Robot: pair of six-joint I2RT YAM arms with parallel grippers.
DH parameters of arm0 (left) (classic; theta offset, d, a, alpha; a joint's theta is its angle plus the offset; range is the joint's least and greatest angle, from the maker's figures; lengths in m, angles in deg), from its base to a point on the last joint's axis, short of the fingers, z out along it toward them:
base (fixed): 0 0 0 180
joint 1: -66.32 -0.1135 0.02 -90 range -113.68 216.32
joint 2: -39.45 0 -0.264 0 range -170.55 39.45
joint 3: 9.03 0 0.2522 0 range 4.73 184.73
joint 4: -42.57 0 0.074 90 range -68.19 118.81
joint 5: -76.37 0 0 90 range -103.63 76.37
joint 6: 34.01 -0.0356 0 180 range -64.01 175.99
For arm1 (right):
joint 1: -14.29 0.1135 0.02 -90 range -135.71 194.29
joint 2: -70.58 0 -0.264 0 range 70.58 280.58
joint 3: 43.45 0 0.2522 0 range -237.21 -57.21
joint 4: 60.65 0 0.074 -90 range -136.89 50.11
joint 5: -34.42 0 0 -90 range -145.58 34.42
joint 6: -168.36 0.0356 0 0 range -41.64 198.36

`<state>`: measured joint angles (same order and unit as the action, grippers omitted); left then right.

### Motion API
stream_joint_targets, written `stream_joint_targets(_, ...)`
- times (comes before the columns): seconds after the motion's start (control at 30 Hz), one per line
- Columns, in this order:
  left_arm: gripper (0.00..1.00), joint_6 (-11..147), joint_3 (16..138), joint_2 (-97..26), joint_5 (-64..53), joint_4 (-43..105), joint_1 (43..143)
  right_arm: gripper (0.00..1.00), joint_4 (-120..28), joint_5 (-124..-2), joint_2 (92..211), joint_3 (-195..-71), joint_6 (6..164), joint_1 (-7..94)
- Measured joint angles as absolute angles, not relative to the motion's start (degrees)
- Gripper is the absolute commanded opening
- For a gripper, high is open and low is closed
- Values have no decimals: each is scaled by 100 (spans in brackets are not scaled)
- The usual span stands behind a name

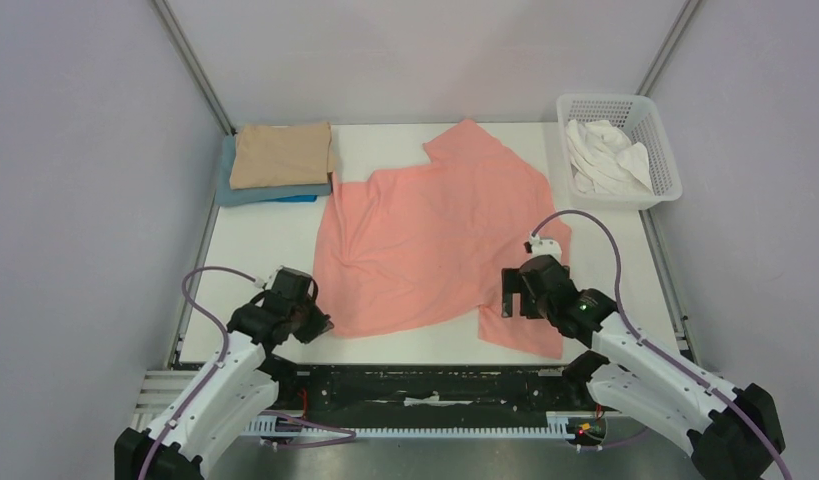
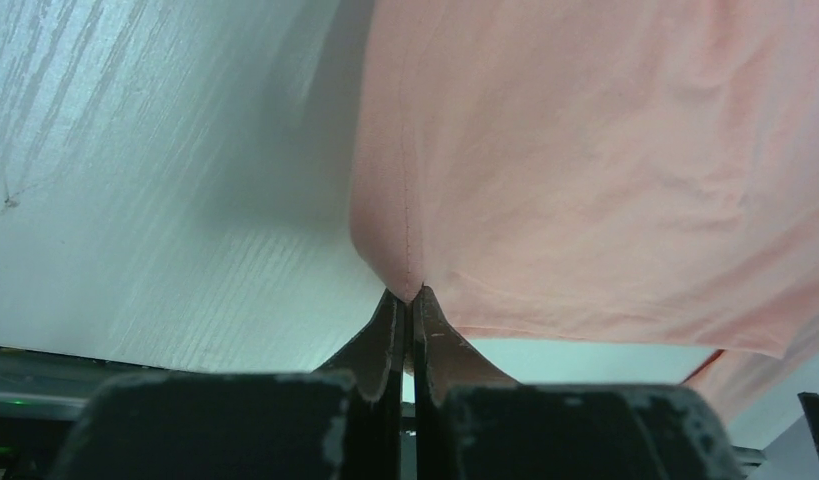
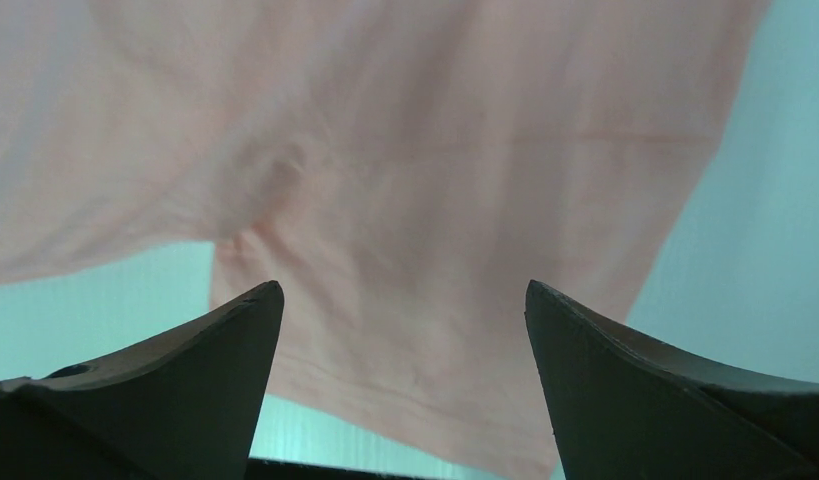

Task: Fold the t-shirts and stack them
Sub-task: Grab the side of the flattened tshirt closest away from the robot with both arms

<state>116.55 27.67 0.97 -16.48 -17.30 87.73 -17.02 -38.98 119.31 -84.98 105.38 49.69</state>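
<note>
The salmon-pink t-shirt's near side can fold over after the next grab. My right gripper needs to take the t-shirt's near sleeve, opposite the left gripper's hem corner.
The salmon-pink t-shirt [image 1: 435, 235] lies spread over the middle of the white table [image 1: 265, 240]. My left gripper [image 1: 323, 326] is shut on its near-left corner; the left wrist view shows the shirt's hem [image 2: 410, 270] pinched between the closed fingers [image 2: 385, 335]. My right gripper [image 1: 507, 295] is open above the shirt's near-right sleeve [image 3: 415, 260], with both fingers [image 3: 215, 350] apart and empty. A folded tan t-shirt [image 1: 282, 154] lies on a folded blue one [image 1: 270, 194] at the back left. The white t-shirt [image 1: 607, 155] sits crumpled in the basket.
A white plastic mesh basket [image 1: 663, 150] stands at the back right corner. Grey walls close in on both sides and at the back. A black rail [image 1: 425, 385] runs along the table's near edge between the arm bases.
</note>
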Motion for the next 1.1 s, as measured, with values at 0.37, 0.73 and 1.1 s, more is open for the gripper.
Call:
stream_joint_targets(0.37,2,11640,2703,56,-1652,-1726,8773,85,-104,-3972,11638,-8321,10908,5008)
stream_joint_targets(0.73,2,11633,2703,-143,-1626,-1516,8773,33,-522,-4333,11907,-7915,11039,5008)
stream_joint_targets(1.1,2,11640,2760,399,-1797,-1807,8773,3,-41,-5142,11557,-7928,10936,5008)
